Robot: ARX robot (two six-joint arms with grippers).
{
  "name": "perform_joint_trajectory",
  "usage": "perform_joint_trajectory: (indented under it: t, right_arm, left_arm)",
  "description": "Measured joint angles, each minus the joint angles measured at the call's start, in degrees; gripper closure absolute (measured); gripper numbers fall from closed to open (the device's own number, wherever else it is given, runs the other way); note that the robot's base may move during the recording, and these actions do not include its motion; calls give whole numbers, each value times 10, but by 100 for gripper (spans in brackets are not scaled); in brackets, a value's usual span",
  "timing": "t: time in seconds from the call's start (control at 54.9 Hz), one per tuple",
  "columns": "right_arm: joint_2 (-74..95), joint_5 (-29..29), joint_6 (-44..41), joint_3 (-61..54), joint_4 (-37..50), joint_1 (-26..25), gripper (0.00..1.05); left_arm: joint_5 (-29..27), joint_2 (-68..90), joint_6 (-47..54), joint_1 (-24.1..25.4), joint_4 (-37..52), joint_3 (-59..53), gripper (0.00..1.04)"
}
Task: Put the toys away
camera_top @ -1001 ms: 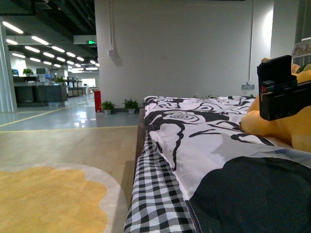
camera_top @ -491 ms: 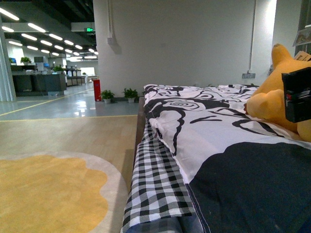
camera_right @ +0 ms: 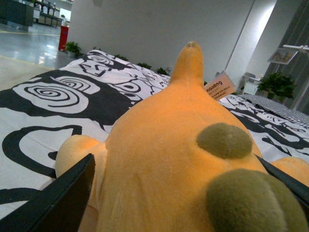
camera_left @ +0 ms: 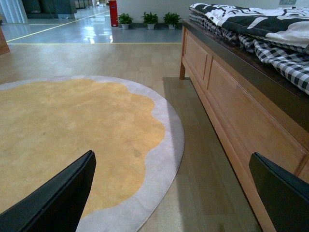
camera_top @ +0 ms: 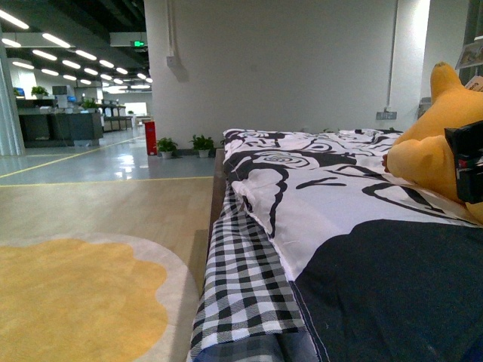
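Note:
Next, my right gripper grips the orange plush point(camera_top: 426, 151) by its narrow tail with the olive spots to put this toy away.
The toy, an orange-yellow plush animal point(camera_top: 434, 147), lies on the bed at the far right of the front view. My right gripper point(camera_top: 472, 162) shows there only as a black block at the picture's edge, in front of the plush. In the right wrist view the plush point(camera_right: 159, 145) fills the frame, with olive spots and a pale tag point(camera_right: 219, 86). My right gripper point(camera_right: 178, 203) is open, and the plush's body lies between its dark fingers point(camera_right: 63, 203). My left gripper point(camera_left: 169, 195) is open over the floor beside the bed, with nothing between its fingers point(camera_left: 53, 198).
A black-and-white patterned quilt point(camera_top: 317, 204) covers the bed, over a checked sheet point(camera_top: 241, 294) and a wooden frame point(camera_left: 227, 96). A round yellow rug with a grey border point(camera_left: 72, 125) lies on the wood floor to the left. Potted plants point(camera_top: 185, 164) and a red bin point(camera_top: 151, 154) stand by the far wall.
In the front view my right gripper has moved right and down to the picture's edge. More of the plush shows now.

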Motion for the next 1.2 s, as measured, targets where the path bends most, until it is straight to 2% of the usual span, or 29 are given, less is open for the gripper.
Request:
perform_joint_trajectory:
  t: [0.328,0.437,0.564,0.855,1.201]
  right_arm:
    - [-31,-18,9,-6,-29,-8,61]
    - [-64,-37,47,5,-71,-34,79]
    - [-106,-72,102,20,-108,-74,93]
    - [-226,-197,241,26,-169,-201,94]
    - [-422,-301,358,-93,-238,-319,94]
  left_arm:
    - [0,0,0,0,0,0,6]
    - [0,0,0,0,0,0,6]
    - [0,0,0,0,0,0,6]
    - [0,0,0,0,0,0,6]
    - [0,0,0,0,0,0,6]
